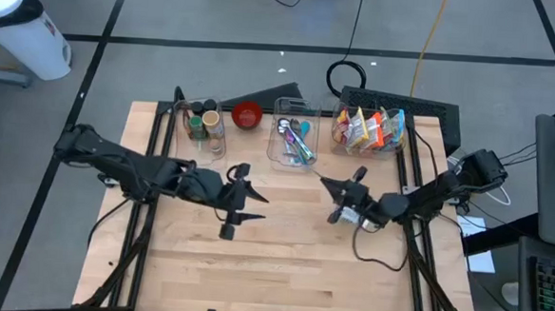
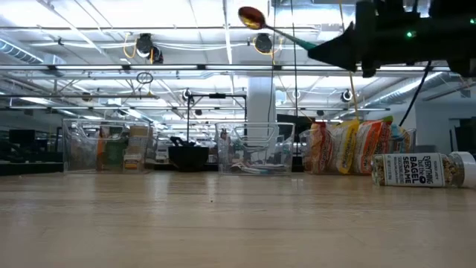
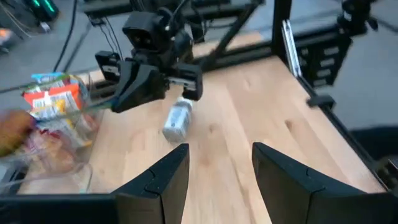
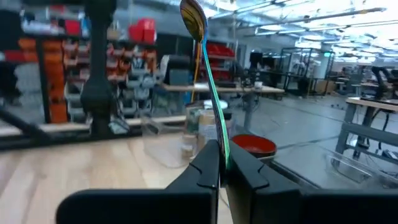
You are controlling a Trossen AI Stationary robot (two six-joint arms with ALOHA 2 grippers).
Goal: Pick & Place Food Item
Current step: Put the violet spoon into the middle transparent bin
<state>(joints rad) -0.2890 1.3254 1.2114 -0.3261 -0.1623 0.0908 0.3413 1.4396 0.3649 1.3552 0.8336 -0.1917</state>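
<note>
My left gripper is going to grab the spoon [image 3: 38, 118] next, holding it by the middle of its handle, so that I can put it in the clear bin with the other utensils.
A seasoning bottle [image 2: 420, 170] with a white cap lies on its side on the wooden table, below my right gripper [image 2: 336, 49]; the left wrist view shows the bottle [image 3: 177, 121] too. My right gripper [image 4: 221, 155] is shut on a green-handled spoon with a golden bowl [image 2: 251, 16], raised high over the table's right half. My left gripper [image 3: 221, 171] hovers open over the table's middle [image 1: 242, 199], pointing toward the right arm, with nothing between its fingers. My right gripper pinches the spoon's thin green handle [image 4: 217, 140] between its two fingers, at the handle's lower part. The fingers point about level, slightly upward. The spoon stands up out of the fingers, slanted, its bowl [image 4: 193, 18] uppermost, lifted clear of the table.
Along the far edge stand a clear bin of jars [image 1: 203, 123], a red bowl [image 1: 247, 114], a clear bin of utensils [image 1: 294, 142] and a clear bin of snack bags [image 1: 369, 130]. The near half of the table [image 1: 271, 279] is bare wood.
</note>
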